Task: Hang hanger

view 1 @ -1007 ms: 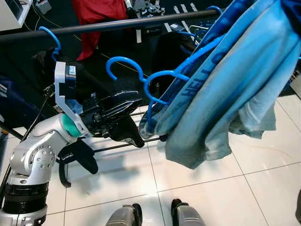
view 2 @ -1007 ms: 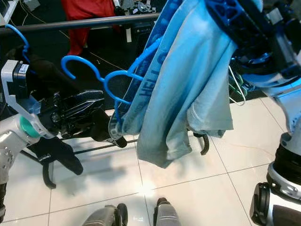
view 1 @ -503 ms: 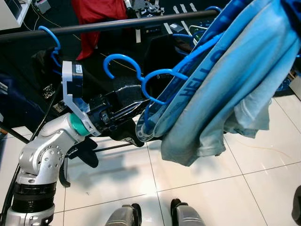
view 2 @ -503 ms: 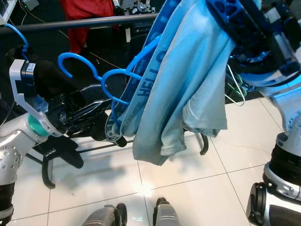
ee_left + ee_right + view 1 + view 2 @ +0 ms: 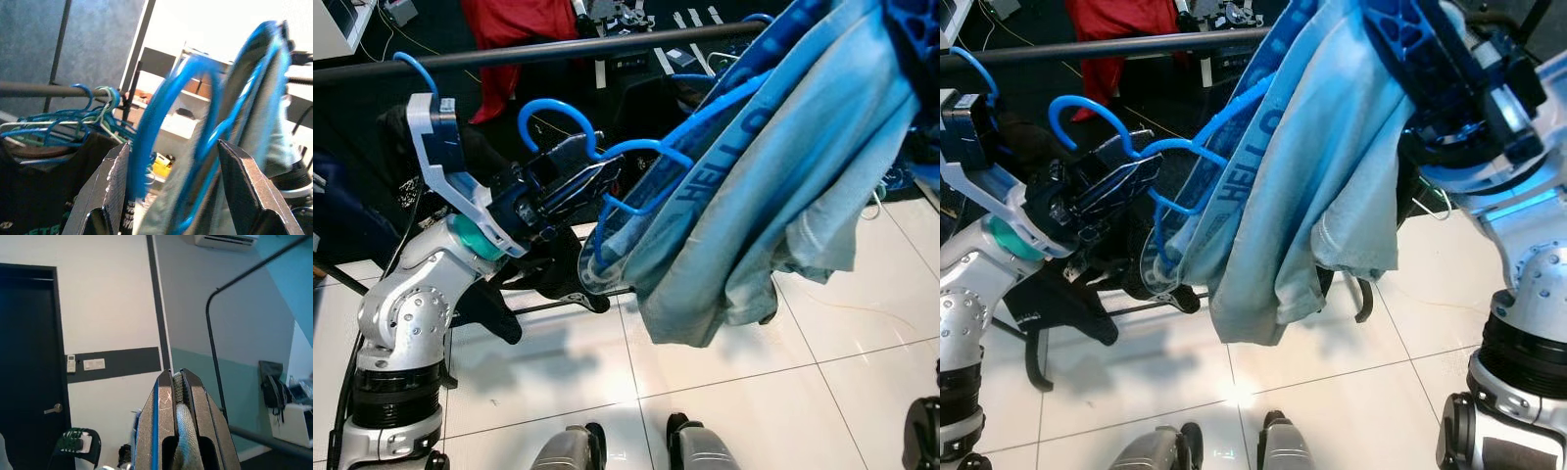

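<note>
The left gripper grabs the hanger by its bare neck under the hook (image 5: 598, 155) next, since the light blue shirt drapes over the hanger's arms.
A blue wire hanger (image 5: 607, 157) carries a light blue shirt (image 5: 773, 186), and its hook (image 5: 548, 110) curls up below the black rail (image 5: 558, 51). My left gripper (image 5: 587, 178) is raised beside the hanger's neck, just under the hook. In the left wrist view its fingers (image 5: 112, 181) stand open with the blue wire (image 5: 161, 122) between them. My right gripper (image 5: 177, 377) is high on the right, shut on the shirt's fabric. In the eye views the shirt hides its fingertips.
More blue hangers (image 5: 416, 73) hang on the rail at the left, seen bunched together (image 5: 93, 105) in the left wrist view. A red garment (image 5: 514, 24) lies behind. The rack's black base bars and feet (image 5: 480, 318) stand on white tile floor ahead of my feet (image 5: 636, 450).
My left gripper has risen from below the shirt's edge to the hanger's neck by the hook. The hanger and shirt have shifted slightly left.
</note>
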`<state>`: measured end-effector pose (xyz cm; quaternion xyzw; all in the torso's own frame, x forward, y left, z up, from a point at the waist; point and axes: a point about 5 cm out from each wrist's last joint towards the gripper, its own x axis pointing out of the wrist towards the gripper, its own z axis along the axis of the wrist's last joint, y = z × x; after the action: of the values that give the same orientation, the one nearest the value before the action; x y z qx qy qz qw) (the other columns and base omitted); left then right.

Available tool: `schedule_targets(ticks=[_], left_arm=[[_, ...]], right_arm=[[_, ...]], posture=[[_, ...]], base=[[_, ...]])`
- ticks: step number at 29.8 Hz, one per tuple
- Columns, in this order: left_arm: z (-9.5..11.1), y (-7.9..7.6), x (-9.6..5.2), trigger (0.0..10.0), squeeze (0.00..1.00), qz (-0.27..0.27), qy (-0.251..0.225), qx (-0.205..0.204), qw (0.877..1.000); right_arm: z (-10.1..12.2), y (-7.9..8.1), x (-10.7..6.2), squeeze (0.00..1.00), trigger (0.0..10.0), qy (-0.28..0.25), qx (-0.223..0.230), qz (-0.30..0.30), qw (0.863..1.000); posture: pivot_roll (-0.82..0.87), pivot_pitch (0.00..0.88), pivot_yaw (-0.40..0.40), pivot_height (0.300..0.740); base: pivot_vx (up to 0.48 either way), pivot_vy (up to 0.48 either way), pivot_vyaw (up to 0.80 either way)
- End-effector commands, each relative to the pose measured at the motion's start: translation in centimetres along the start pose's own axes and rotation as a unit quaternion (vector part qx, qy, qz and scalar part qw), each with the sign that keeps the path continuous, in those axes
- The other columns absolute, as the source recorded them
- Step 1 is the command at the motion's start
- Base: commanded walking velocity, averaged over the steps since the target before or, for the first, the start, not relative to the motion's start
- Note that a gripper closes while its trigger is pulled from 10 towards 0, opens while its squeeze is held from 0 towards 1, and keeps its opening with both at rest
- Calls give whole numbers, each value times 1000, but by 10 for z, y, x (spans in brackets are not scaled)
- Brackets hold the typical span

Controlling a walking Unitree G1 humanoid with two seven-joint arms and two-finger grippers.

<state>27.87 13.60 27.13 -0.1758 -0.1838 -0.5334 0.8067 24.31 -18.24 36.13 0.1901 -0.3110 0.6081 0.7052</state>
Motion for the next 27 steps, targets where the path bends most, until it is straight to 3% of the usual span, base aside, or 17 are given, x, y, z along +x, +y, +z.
schedule_targets(ticks=[1, 7, 9, 11, 13, 17, 20, 21, 22, 23, 25, 27], left_arm=[[0, -5, 3, 10000, 0, -12, 1, 1, 1000], [-7, -9, 4, 9608, 0, -17, 14, -3, 1000], [-9, -12, 7, 5216, 0, -24, 13, -12, 1000], [-10, -14, 8, 5216, 0, -28, 13, -16, 999], [-13, -17, 10, 6941, 0, -35, 18, -20, 999], [-14, -20, 11, 7020, 0, -39, 17, -23, 999], [-13, -22, 13, 5412, 0, -42, 9, -27, 999], [-13, -22, 13, 5412, 0, -42, 9, -27, 999], [-13, -22, 13, 4549, 0, -42, 8, -27, 999], [-13, -22, 13, 4549, 0, -42, 8, -27, 999], [-13, -22, 13, 0, 0, -39, 7, -25, 999], [-13, -21, 13, 0, 0, -37, 6, -24, 999]], right_arm=[[-3, 0, -3, 0, 10000, 1, 10, 1, 1000], [-8, -3, -5, 0, 10000, 6, 18, -5, 1000], [-12, -6, -5, 0, 10000, 4, 30, -6, 1000], [-14, -8, -5, 0, 10000, 3, 37, -6, 999], [-15, -10, -2, 0, 10000, 1, 40, -1, 999], [-16, -13, 4, 0, 10000, -2, 47, 14, 999], [-18, -17, 5, 0, 10000, -2, 53, 17, 998], [-18, -17, 5, 0, 10000, -2, 53, 17, 998], [-18, -18, 5, 0, 10000, -3, 54, 17, 998], [-18, -18, 5, 0, 10000, -3, 54, 17, 998], [-18, -20, 6, 0, 10000, -5, 55, 18, 998], [-18, -20, 6, 0, 10000, -5, 55, 18, 998]], posture=[[-121, 124, 57, 740], [-121, 126, 56, 740], [-119, 131, 50, 740], [-119, 131, 50, 740], [-116, 133, 49, 740], [-115, 132, 45, 740], [-109, 133, 39, 740], [-109, 133, 39, 740], [-108, 134, 38, 740], [-108, 134, 38, 740], [-109, 134, 36, 740], [-109, 134, 36, 740]], base=[[0, 0, 0], [0, 0, 0], [0, 0, 0], [0, 0, 0], [0, 0, 0], [0, 0, 0], [0, 0, 0], [0, 0, 0], [0, 0, 0], [0, 0, 0], [0, 0, 0], [0, 0, 0]])
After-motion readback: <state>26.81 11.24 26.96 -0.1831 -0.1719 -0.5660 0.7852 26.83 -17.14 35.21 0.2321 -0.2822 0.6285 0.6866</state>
